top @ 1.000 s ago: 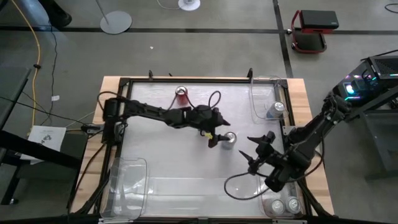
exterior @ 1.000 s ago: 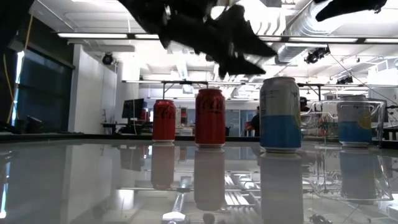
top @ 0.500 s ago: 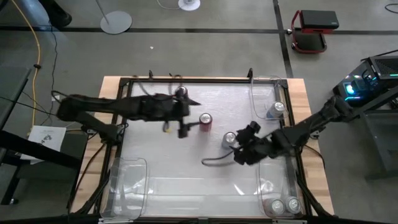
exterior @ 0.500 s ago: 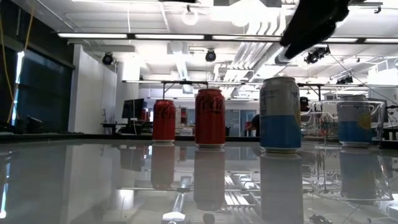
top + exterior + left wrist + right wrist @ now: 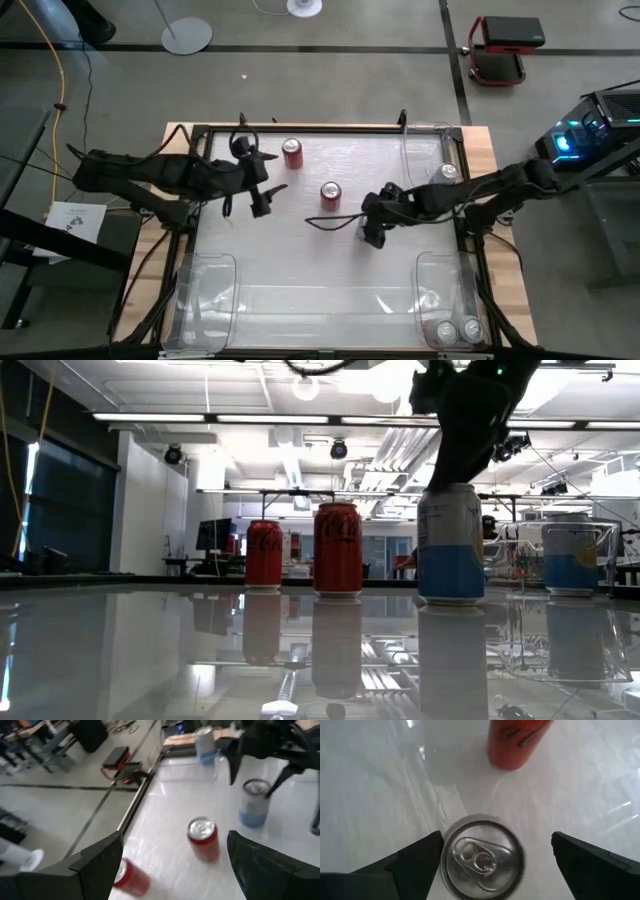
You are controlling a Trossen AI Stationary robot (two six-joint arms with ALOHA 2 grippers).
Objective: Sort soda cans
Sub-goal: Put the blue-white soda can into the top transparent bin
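Note:
The silver-blue soda can needs to be sorted into its bin. My right gripper should next grab it around its silver-topped upper body (image 5: 482,857).
A silver-blue soda can (image 5: 450,545) stands upright near the table's middle, its silver top (image 5: 482,857) showing in the right wrist view. My right gripper (image 5: 497,836) hangs open just above it, one finger on either side, and hides it in the high view (image 5: 372,226). Two red cans (image 5: 292,152) (image 5: 330,195) stand upright farther left. My left gripper (image 5: 262,190) is open over the table's left part, holding nothing; its wrist view looks at the red cans (image 5: 202,837) (image 5: 131,875). Another silver-blue can (image 5: 447,175) stands in the far right bin, and two silver-topped cans (image 5: 443,330) (image 5: 468,328) in the near right bin.
Clear plastic bins sit at the far right (image 5: 412,160), near right (image 5: 425,290) and near left (image 5: 205,300) of the white table. A dark frame (image 5: 300,128) runs along the table's edges. A loose cable (image 5: 335,222) trails from the right gripper toward the nearer red can.
My left gripper has drawn back from beside the silver-blue can toward the table's left edge, uncovering the nearer red can. My right gripper has swung in from the near right toward the table's middle and come down over the silver-blue can. No can has moved.

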